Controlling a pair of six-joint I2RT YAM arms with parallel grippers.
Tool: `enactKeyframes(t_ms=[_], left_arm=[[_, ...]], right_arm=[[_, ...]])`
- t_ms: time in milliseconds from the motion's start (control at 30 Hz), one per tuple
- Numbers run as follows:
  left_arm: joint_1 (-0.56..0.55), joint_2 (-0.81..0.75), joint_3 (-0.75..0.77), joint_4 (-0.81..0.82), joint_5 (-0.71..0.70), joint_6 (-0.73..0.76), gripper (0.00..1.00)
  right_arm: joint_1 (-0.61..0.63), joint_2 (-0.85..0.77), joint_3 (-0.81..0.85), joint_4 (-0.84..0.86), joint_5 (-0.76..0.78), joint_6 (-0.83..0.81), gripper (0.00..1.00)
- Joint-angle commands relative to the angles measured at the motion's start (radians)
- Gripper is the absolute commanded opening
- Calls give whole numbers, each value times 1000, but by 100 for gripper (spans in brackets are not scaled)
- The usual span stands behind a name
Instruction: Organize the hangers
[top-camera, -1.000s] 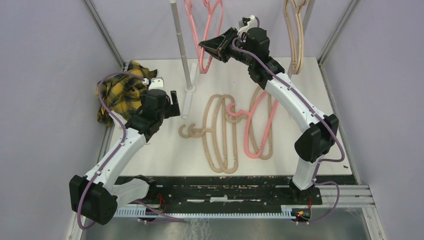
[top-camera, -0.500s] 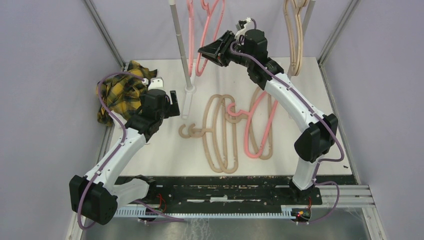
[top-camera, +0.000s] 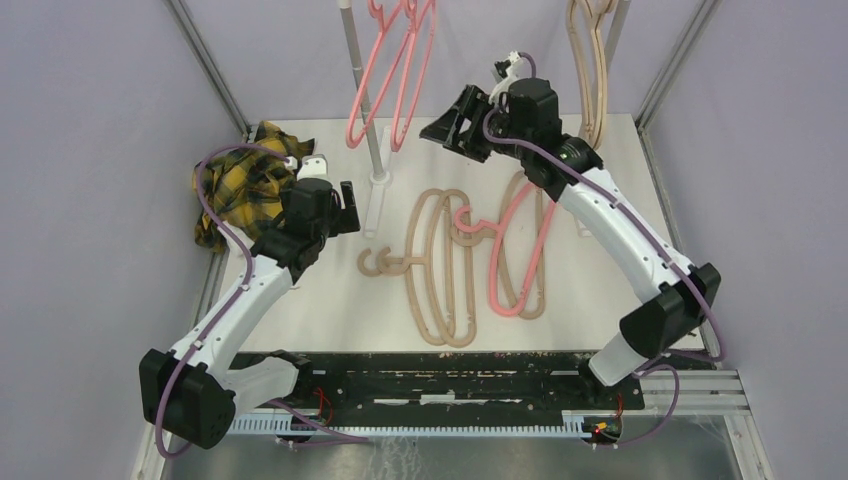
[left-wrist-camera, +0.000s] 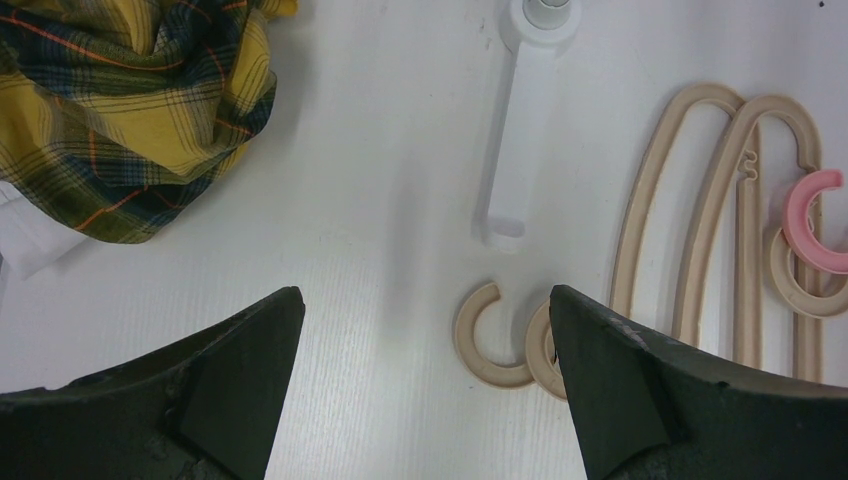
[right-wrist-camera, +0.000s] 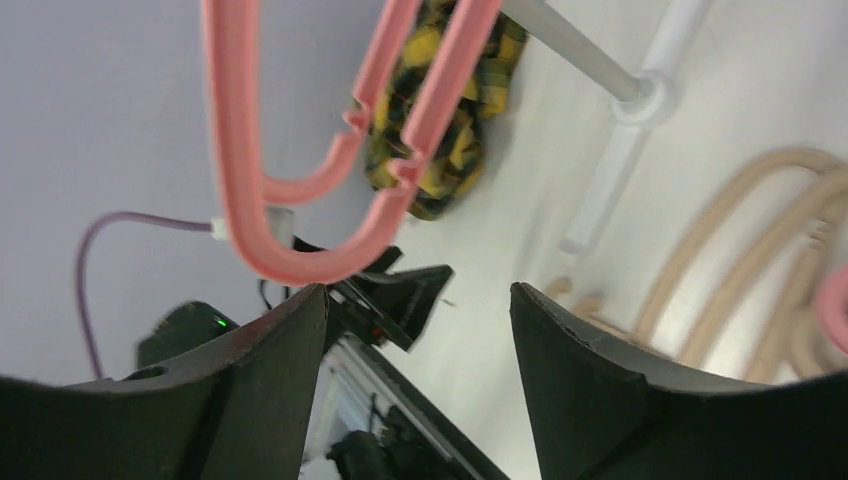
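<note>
The pink hanger on the table should next be picked up by its hook-side arm (top-camera: 498, 240) with my right gripper. The hanger's hook will then stay free to hang on the bar.
Two pink hangers (top-camera: 353, 130) hang from the rail at the top, tilted to the left; in the right wrist view their lower loops (right-wrist-camera: 225, 150) show just above my open right gripper (right-wrist-camera: 418, 290), apart from its fingers. That gripper (top-camera: 445, 125) holds nothing. Beige hangers (top-camera: 592, 100) hang at the top right. On the table lie beige hangers (top-camera: 425, 300) and one pink hanger (top-camera: 508, 312), overlapping. My left gripper (left-wrist-camera: 425, 300) hovers open and empty above the table, the beige hooks (left-wrist-camera: 485, 345) just below its right finger.
A yellow-black plaid cloth (top-camera: 240, 185) lies bunched at the table's left edge. The rack's white pole (top-camera: 375, 150) rises from a foot (left-wrist-camera: 515, 130) on the table, beside my left gripper. Metal frame posts stand at the back corners.
My right gripper has opened, let go of a pink hanger and drawn back to the right. The hanging pink hangers have swung left. The left arm has not moved.
</note>
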Motion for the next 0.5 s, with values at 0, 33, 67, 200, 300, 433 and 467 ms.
enactKeyframes(t_ms=[0,33,67,200,300,433,467], left_arm=[[6,12,31,20,9,28,99],[6,14,33,19,10,28,99],[6,16,34,19,9,27,99],[7,30,38,19,15,27,99],[6,42,39,23,23,25,99],[6,59,45,23,41,20,99],[7,59,45,23,44,20,99]], right_arm=[[6,-96,-131,-171,93,-232,76],[10,-119,-190,-199,124,-270,75],[14,-142,-250,-223,161,-307,75],[40,-233,-527,-264,296,-383,74],[81,-261,-671,-277,387,-397,73],[121,-258,-739,-259,497,-377,70],[126,-252,-748,-247,518,-369,69]])
